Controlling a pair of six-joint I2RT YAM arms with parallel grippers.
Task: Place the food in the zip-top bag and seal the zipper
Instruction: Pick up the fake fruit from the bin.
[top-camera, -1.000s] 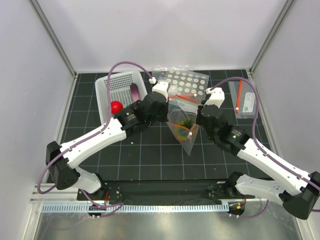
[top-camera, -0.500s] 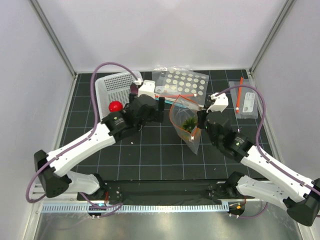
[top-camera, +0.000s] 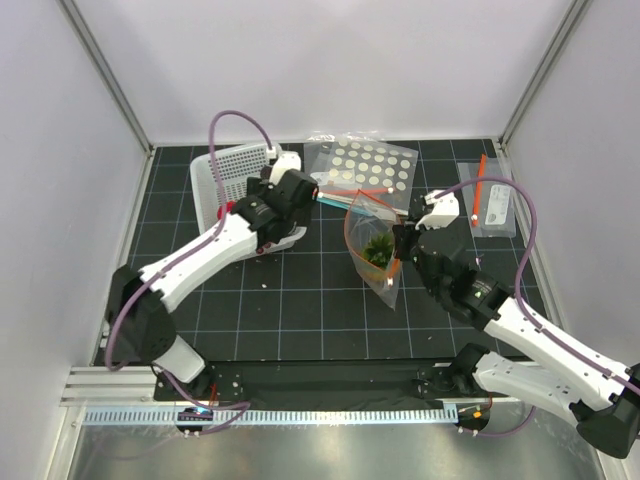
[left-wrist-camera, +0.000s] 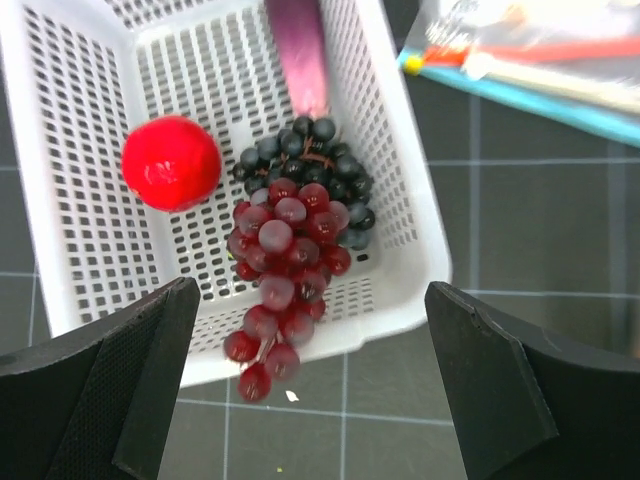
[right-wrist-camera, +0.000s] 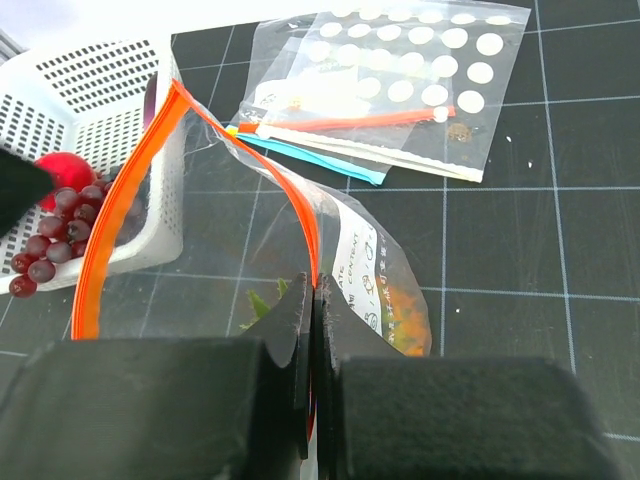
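Observation:
The grape bunch (left-wrist-camera: 290, 250) has its narrower part at the basket rim (left-wrist-camera: 272, 334). My left gripper needs to grab it there next, so the grape bunch's fuller end stays free to go into the bag.
My right gripper (right-wrist-camera: 315, 300) is shut on the orange zipper (right-wrist-camera: 120, 230) of the clear zip-top bag (top-camera: 375, 262) and holds its mouth gaping toward the left. The orange pineapple (top-camera: 378, 248) with green leaves lies inside the bag. My left gripper (left-wrist-camera: 312, 380) hangs open over the near rim of the white basket (left-wrist-camera: 400, 290), with nothing between its fingers. A red grape bunch (left-wrist-camera: 290, 250) spills over that rim, with a separate black bunch behind it. The red apple (left-wrist-camera: 171, 162) sits in the basket to the left of the grapes.
A larger clear bag with white dots (top-camera: 365, 165) lies behind the zip-top bag, with a blue-edged bag (left-wrist-camera: 520, 85) under it. A small labelled bag (top-camera: 490, 205) lies at the far right. A purple piece (left-wrist-camera: 300, 50) rests at the basket's back.
My left gripper has opened, left the bag's mouth and swung left to the basket. The right gripper has kept its grip and the bag has shifted slightly.

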